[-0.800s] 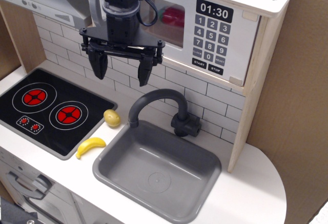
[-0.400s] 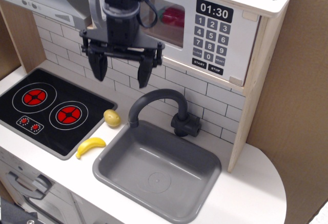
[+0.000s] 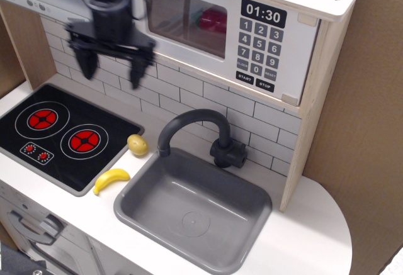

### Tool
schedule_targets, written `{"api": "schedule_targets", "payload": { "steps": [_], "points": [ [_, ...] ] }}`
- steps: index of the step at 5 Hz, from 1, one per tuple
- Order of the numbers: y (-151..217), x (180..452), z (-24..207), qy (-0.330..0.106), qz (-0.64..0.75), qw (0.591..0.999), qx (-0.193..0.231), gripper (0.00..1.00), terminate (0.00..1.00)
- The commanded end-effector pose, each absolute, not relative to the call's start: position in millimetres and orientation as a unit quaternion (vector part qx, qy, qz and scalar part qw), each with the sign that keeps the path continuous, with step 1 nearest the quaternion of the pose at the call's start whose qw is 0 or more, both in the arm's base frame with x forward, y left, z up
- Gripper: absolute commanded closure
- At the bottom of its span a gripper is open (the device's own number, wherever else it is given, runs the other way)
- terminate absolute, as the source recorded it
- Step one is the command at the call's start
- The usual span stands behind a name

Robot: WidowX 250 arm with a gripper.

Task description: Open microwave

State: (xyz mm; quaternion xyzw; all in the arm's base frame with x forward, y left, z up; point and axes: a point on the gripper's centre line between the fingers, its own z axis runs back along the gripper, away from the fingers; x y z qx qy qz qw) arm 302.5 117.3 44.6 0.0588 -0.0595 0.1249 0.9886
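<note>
My gripper grabs the microwave's white door (image 3: 234, 36) by the grey bar handle next, to open the microwave (image 3: 277, 42).
The microwave (image 3: 277, 42) sits at the upper right, a pale wooden box with a white door, a clear window (image 3: 186, 20) and a black keypad (image 3: 257, 51) under a clock reading 01:30. The door looks closed. A red object (image 3: 213, 18) shows through the window. My gripper (image 3: 112, 75) is open and empty, fingers pointing down, in front of the tiled wall just below and left of the door's left end. It is blurred by motion. The arm covers the door's left edge, so the grey bar handle is hidden.
A black hob (image 3: 63, 133) with red rings lies at the left. A yellow lemon (image 3: 138, 144) and a banana (image 3: 111, 179) lie beside it. A grey sink (image 3: 145, 193) with a dark faucet (image 3: 189, 123) is at the centre. A cardboard wall (image 3: 362, 130) stands on the right.
My gripper has moved left, from under the left edge of the microwave window to under the door's left end, staying open. The window is now uncovered.
</note>
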Motion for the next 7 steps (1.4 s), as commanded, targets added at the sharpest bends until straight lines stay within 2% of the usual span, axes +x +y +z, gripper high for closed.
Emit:
{"api": "schedule_targets", "payload": {
  "steps": [1,2,4,5,7],
  "points": [
    [157.5,337.2,74.7,-0.091,0.076,0.992,0.049,0.0,0.0],
    [158.3,347.5,87.4,-0.077,0.034,0.996,0.007,0.0,0.0],
    [154.3,363.9,103.3,-0.122,-0.003,0.992,-0.028,0.0,0.0],
    [151.5,369.6,99.3,-0.15,-0.003,0.988,-0.033,0.0,0.0],
    [147.6,377.6,89.3,-0.179,-0.006,0.984,-0.005,0.0,0.0]
  ]
}}
